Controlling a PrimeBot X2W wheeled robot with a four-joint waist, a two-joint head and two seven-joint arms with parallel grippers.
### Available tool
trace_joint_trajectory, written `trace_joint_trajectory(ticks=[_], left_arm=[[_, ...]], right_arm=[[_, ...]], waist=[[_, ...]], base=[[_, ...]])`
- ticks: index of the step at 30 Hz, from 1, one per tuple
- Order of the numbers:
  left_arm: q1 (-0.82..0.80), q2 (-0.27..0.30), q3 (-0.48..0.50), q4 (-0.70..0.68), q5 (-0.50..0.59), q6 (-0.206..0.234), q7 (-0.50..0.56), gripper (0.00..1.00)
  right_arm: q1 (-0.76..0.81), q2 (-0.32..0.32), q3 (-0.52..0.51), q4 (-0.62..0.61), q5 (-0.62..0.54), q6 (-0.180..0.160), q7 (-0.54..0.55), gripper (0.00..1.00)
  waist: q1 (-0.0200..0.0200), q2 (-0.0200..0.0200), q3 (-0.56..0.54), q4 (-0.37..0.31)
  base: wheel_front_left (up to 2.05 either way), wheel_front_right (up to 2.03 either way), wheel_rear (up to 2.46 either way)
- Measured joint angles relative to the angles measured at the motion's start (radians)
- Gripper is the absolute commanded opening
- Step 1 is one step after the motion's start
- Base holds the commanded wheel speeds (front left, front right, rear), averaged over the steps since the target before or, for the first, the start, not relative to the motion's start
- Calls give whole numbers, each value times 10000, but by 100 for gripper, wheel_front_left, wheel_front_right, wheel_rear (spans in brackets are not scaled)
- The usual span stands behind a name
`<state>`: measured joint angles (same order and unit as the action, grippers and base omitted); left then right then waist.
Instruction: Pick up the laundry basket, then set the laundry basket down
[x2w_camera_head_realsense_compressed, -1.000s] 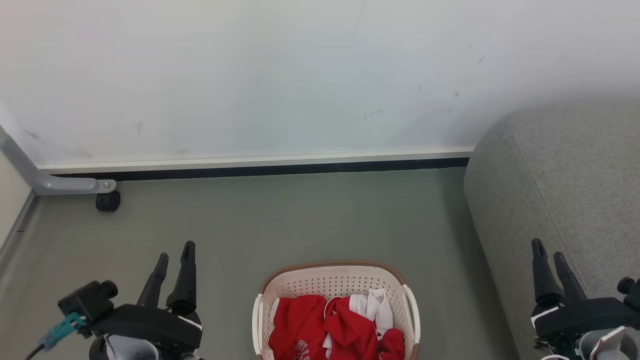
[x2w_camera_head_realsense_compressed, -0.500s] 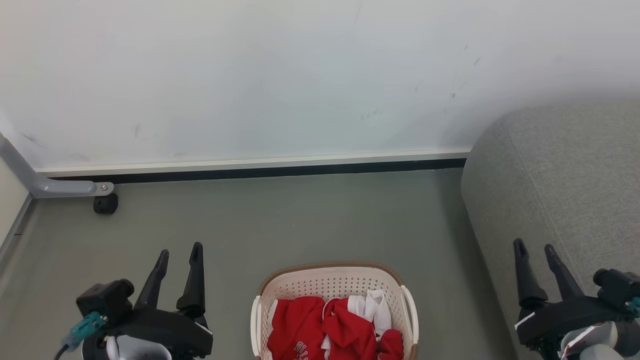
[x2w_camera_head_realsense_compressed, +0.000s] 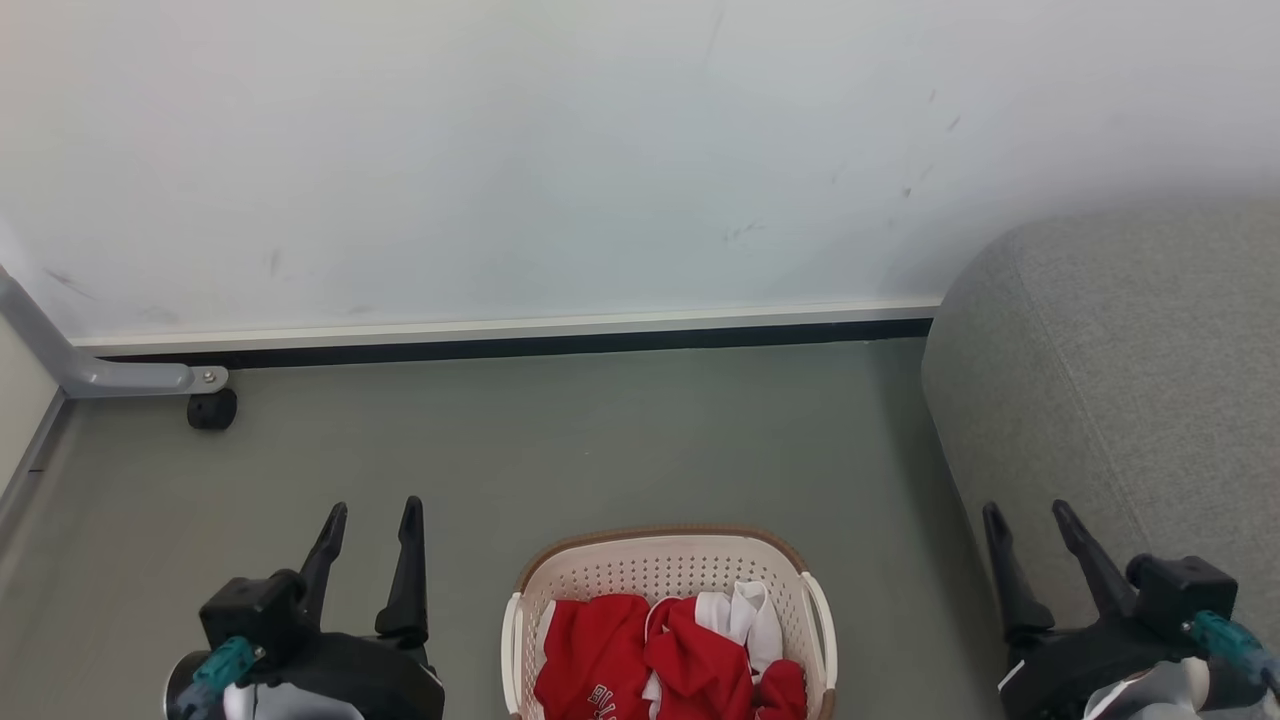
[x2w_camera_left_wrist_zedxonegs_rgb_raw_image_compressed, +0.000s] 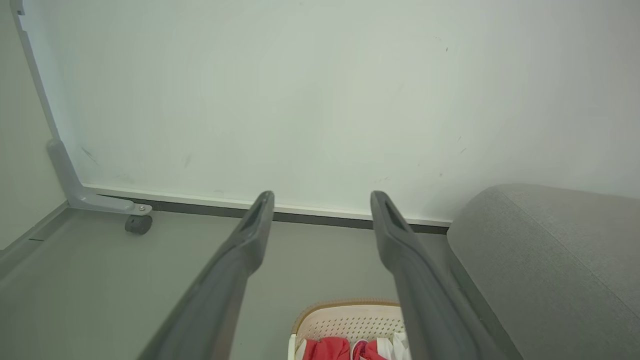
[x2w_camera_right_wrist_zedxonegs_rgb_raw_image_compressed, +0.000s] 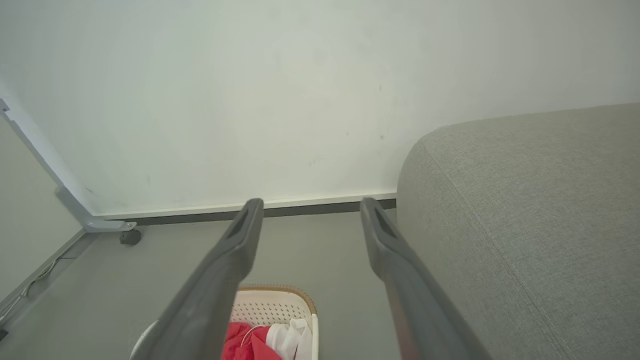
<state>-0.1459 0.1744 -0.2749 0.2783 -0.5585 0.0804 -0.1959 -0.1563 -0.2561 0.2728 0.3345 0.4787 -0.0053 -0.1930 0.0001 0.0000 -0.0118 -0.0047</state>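
Note:
I will next use my left gripper to grab the laundry basket (x2w_camera_head_realsense_compressed: 660, 565) by its narrow white handle away from the sofa (x2w_camera_head_realsense_compressed: 512, 655), because the basket is far wider than my open fingers.
The laundry basket (x2w_camera_head_realsense_compressed: 660, 565) stands on the grey floor at the bottom centre of the head view, cream with perforated walls, a brown rim and white side handles, holding red and white clothes. It also shows low in the left wrist view as the laundry basket (x2w_camera_left_wrist_zedxonegs_rgb_raw_image_compressed: 350, 322) and in the right wrist view as the laundry basket (x2w_camera_right_wrist_zedxonegs_rgb_raw_image_compressed: 272, 307). My left gripper (x2w_camera_head_realsense_compressed: 374, 510) hovers open to the basket's left, apart from it. My right gripper (x2w_camera_head_realsense_compressed: 1026, 512) stands open to the basket's right, beside the sofa. Nothing is between either pair of fingers.
A grey upholstered sofa arm (x2w_camera_head_realsense_compressed: 1110, 370) rises at the right, close to the right gripper. A white wall with a dark skirting strip (x2w_camera_head_realsense_compressed: 520, 345) closes the far side. At the far left a grey metal leg with a black caster (x2w_camera_head_realsense_compressed: 212, 408) stands on the floor.
Both grippers have moved inward toward the basket and slightly down the view, their wrists rotating. The basket has not moved.

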Motion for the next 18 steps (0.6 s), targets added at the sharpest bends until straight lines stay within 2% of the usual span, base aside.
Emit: trace_joint_trajectory(ticks=[14,18], left_arm=[[0,6,-328,265,1645,374,-474,100],[-1,-2,-320,320,1829,430,-479,100]], right_arm=[[-165,-50,385,324,-1657,-215,-564,100],[-174,-48,320,378,-1616,-209,-564,100]], waist=[[-1,0,-16,-52],[-1,0,-11,-52]], base=[[0,0,0],[0,0,0]])
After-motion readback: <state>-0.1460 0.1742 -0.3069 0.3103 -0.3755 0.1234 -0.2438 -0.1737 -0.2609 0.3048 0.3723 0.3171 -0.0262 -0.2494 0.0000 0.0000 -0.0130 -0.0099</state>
